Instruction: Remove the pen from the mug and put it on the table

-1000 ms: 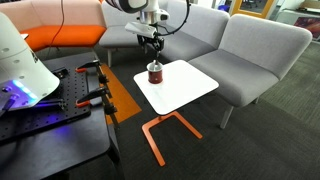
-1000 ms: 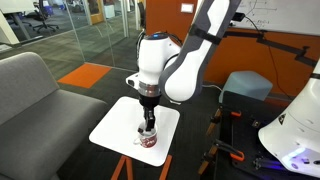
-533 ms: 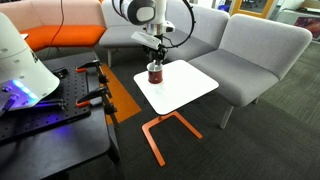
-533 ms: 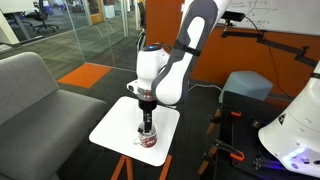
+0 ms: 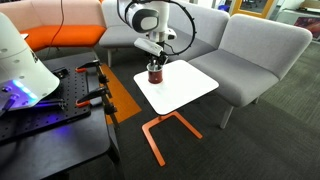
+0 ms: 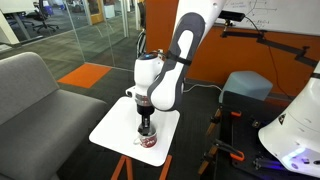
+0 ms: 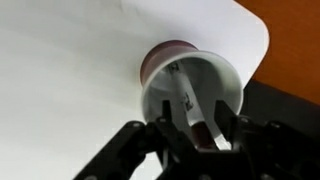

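Observation:
My gripper's fingers are apart. The pen would stay leaning in the mug point(image 5: 154, 74) if I lifted my gripper now.
The dark red-brown mug point(image 5: 154, 74) stands near one edge of the small white table point(image 5: 192, 86). It also shows in an exterior view point(image 6: 148, 139) on the table top point(image 6: 110, 128). My gripper point(image 5: 155, 63) hangs straight down over it, fingertips at the mug's mouth point(image 6: 146, 124). In the wrist view the mug point(image 7: 160, 56) shows its pale inside, with the thin pen point(image 7: 185, 92) leaning in it. My gripper point(image 7: 193, 125) is open, one finger on each side of the pen, not closed on it. The table point(image 7: 70, 70) fills the left.
A black workbench with orange clamps point(image 5: 60, 115) stands close beside the table, also in an exterior view point(image 6: 245, 150). A grey sofa point(image 5: 250, 50) lies behind the table, and an orange sofa point(image 5: 60, 38) to one side. The table's orange base point(image 5: 165, 130) sits on carpet.
My gripper has come down over the last second, from a little above the mug to its mouth. The mug and pen have not moved.

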You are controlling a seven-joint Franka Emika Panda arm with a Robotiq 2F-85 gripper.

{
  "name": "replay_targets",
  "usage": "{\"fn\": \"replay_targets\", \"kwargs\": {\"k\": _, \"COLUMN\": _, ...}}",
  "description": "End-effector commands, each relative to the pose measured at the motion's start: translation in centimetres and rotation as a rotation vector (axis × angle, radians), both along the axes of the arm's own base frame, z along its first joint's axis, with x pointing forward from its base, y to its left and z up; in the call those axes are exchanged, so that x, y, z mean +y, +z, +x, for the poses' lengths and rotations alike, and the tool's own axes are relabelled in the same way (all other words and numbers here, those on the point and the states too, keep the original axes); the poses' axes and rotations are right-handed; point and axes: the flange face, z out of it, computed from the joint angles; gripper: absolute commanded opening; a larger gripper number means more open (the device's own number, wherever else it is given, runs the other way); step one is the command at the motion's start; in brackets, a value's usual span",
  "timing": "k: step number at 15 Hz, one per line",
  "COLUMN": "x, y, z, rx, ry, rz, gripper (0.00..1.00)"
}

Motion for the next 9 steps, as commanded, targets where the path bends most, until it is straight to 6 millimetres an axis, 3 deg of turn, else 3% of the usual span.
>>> {"fn": "replay_targets", "kwargs": {"k": 1, "x": -0.1, "y": -0.9, "z": 0.7, "rx": -0.008, "ry": 0.019, "rz": 0.016, "gripper": 0.48}}
{"fn": "replay_targets", "kwargs": {"k": 2, "x": -0.1, "y": -1.2, "z": 0.8, "rx": -0.006, "ry": 0.019, "rz": 0.016, "gripper": 0.47}}
{"fn": "replay_targets", "kwargs": {"k": 3, "x": -0.1, "y": -1.5, "z": 0.8, "rx": -0.002, "ry": 0.019, "rz": 0.015, "gripper": 0.25}}
{"fn": "replay_targets", "kwargs": {"k": 5, "x": -0.2, "y": -1.6, "z": 0.9, "rx": 0.0, "ry": 0.017, "rz": 0.017, "gripper": 0.19}}
{"fn": "replay_targets", "kwargs": {"k": 8, "x": -0.1, "y": -1.1, "z": 0.9, "rx": 0.006, "ry": 0.022, "rz": 0.015, "gripper": 0.0}}
{"fn": "replay_targets", "kwargs": {"k": 9, "x": 0.1, "y": -0.4, "z": 0.9, "rx": 0.015, "ry": 0.019, "rz": 0.002, "gripper": 0.05}}
